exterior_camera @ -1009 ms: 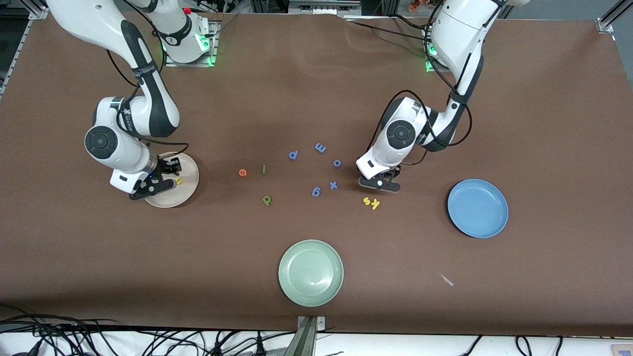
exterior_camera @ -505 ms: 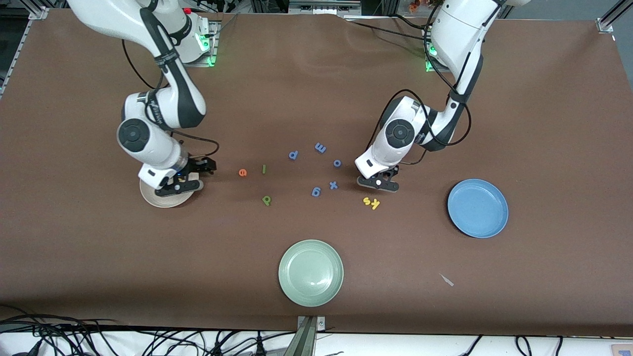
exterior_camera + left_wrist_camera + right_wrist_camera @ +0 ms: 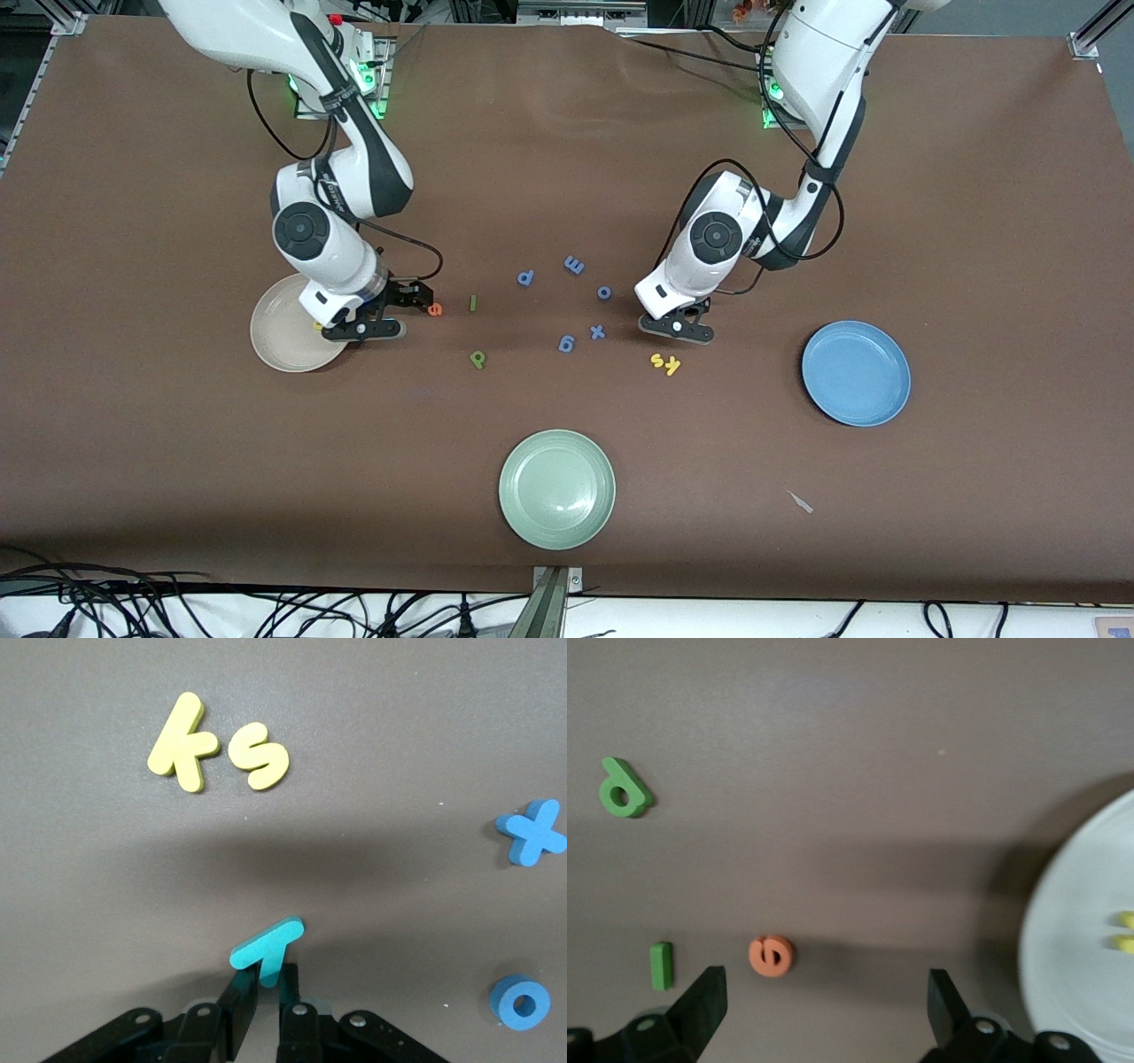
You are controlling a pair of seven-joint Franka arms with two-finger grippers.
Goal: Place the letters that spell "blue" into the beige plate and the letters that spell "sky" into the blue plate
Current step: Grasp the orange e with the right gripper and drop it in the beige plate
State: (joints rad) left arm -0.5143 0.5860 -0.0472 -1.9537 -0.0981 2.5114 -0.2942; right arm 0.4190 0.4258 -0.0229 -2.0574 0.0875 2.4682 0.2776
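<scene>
The orange e (image 3: 435, 309) is still beyond my open fingers, so I need to lower my right gripper about 5 cm and move it about 3 cm away from the beige plate before I close on the e.
My left gripper (image 3: 268, 979) is shut on the stem of the teal y (image 3: 266, 950); in the front view this gripper (image 3: 678, 328) hides the letter. The yellow k (image 3: 182, 744) and yellow s (image 3: 259, 755) lie side by side close by, toward the pale green plate. My right gripper (image 3: 826, 992) is open, low over the table between the beige plate (image 3: 283, 341) and the orange e (image 3: 434, 308). A yellow u (image 3: 1125, 943) lies in the beige plate (image 3: 1081, 948). The green l (image 3: 472, 303) and green b (image 3: 477, 359) lie past the e.
Several blue letters lie mid-table between the two grippers, among them an x (image 3: 533, 833) and an o (image 3: 518, 1001) near my left gripper. A pale green plate (image 3: 556, 489) sits nearer the front camera. A small scrap (image 3: 801, 502) lies near it.
My right gripper opened, left the yellow u in the beige plate and moved toward the orange e. My left gripper closed on the teal y, staying in place.
</scene>
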